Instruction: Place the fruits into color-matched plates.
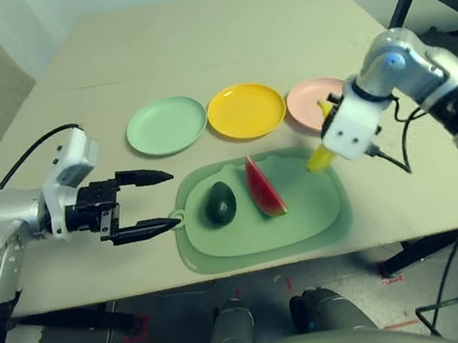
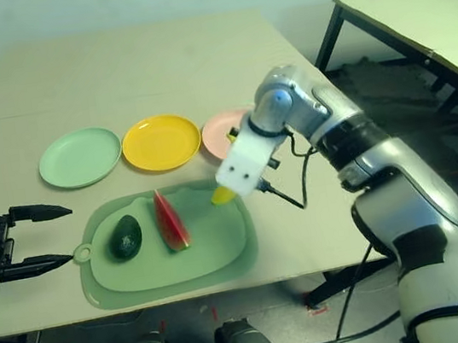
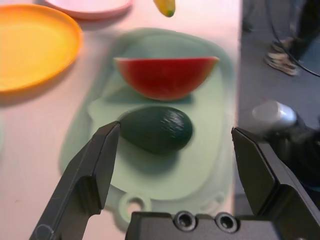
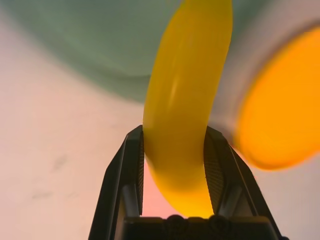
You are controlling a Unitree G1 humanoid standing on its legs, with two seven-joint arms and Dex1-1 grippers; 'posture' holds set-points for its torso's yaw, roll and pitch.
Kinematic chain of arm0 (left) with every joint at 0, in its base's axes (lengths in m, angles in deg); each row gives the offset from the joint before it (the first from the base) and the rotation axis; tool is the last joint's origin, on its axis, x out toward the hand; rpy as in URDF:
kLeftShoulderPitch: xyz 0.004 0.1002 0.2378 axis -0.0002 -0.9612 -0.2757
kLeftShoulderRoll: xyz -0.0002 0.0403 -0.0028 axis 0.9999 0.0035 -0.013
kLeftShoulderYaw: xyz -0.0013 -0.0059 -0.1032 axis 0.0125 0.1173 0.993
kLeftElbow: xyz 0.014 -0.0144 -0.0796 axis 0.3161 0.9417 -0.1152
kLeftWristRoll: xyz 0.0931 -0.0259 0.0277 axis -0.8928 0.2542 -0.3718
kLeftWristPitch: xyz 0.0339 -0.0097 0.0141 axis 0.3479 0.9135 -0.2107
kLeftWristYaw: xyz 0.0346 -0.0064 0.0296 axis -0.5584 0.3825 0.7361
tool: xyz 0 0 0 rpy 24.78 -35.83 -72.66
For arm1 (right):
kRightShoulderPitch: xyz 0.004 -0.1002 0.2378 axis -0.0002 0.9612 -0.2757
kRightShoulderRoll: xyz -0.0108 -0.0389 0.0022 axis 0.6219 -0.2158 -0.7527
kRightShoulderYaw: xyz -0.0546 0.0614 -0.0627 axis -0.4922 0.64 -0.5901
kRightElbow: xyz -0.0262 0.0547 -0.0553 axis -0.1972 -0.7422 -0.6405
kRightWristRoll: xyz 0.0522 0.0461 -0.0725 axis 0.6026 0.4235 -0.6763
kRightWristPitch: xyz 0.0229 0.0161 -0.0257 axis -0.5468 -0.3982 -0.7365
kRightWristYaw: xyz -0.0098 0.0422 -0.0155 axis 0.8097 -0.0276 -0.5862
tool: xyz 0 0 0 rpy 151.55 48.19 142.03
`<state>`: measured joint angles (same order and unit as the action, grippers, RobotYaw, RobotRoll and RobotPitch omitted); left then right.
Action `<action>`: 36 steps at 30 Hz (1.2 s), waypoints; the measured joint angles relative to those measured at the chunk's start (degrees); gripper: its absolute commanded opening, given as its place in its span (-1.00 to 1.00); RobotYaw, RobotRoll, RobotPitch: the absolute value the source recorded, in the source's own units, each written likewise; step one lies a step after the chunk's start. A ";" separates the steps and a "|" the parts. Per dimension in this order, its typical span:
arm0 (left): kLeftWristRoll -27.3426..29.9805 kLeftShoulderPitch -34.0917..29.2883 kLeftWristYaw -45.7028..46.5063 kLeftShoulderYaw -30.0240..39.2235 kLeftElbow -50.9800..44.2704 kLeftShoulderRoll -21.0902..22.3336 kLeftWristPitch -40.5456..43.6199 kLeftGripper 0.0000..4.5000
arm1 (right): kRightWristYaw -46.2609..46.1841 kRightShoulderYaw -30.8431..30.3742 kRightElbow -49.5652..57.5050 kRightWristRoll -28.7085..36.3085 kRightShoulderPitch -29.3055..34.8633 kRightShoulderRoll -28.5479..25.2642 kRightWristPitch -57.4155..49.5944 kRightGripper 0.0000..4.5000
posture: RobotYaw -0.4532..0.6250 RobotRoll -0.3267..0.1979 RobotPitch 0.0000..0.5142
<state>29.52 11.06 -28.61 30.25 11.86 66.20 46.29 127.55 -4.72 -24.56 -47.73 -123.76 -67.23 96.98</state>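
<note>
The yellow banana hangs above the mat, short of the yellow plate. My right gripper moves it to the plate, before releasing it.
A dark green avocado (image 1: 220, 203) and a red watermelon wedge (image 1: 263, 188) lie side by side on the large green mat (image 1: 305, 216). Behind the mat stand the mint green plate (image 1: 166, 126), the yellow plate (image 1: 246, 109) and the pink plate (image 1: 312, 100) in a row. My right gripper (image 4: 174, 165) is shut on the yellow banana (image 4: 187, 100), held above the mat's right rear corner, in front of the pink plate. To the left of the mat my left gripper (image 1: 154, 202) stands open well above the table, pointing at the avocado (image 3: 156, 129).
The tan table (image 1: 219, 44) stretches far behind the plates. Another table with black legs (image 2: 411, 6) stands off to the right. A black cable (image 1: 32, 153) runs behind my left arm.
</note>
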 measured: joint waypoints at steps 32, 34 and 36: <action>1.38 -8.94 4.58 5.40 -7.59 0.75 5.88 1.00 | -42.58 1.54 -30.76 -14.94 -5.32 21.08 -15.04 0.62 | 0.12 0.25 -0.48; 1.34 -8.33 4.56 5.36 -7.57 0.74 5.86 1.00 | -42.58 1.92 -30.74 -14.93 -5.32 21.06 -14.92 0.95 | 0.11 0.25 -0.48; 1.20 -7.63 4.52 5.28 -7.49 0.73 5.57 1.00 | -42.27 2.17 -30.74 -14.91 -5.32 21.00 -14.39 0.98 | 0.11 0.25 -0.48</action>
<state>30.72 3.43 -24.09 35.53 4.37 66.93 51.86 85.28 -2.55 -55.30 -62.64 -129.08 -46.23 82.59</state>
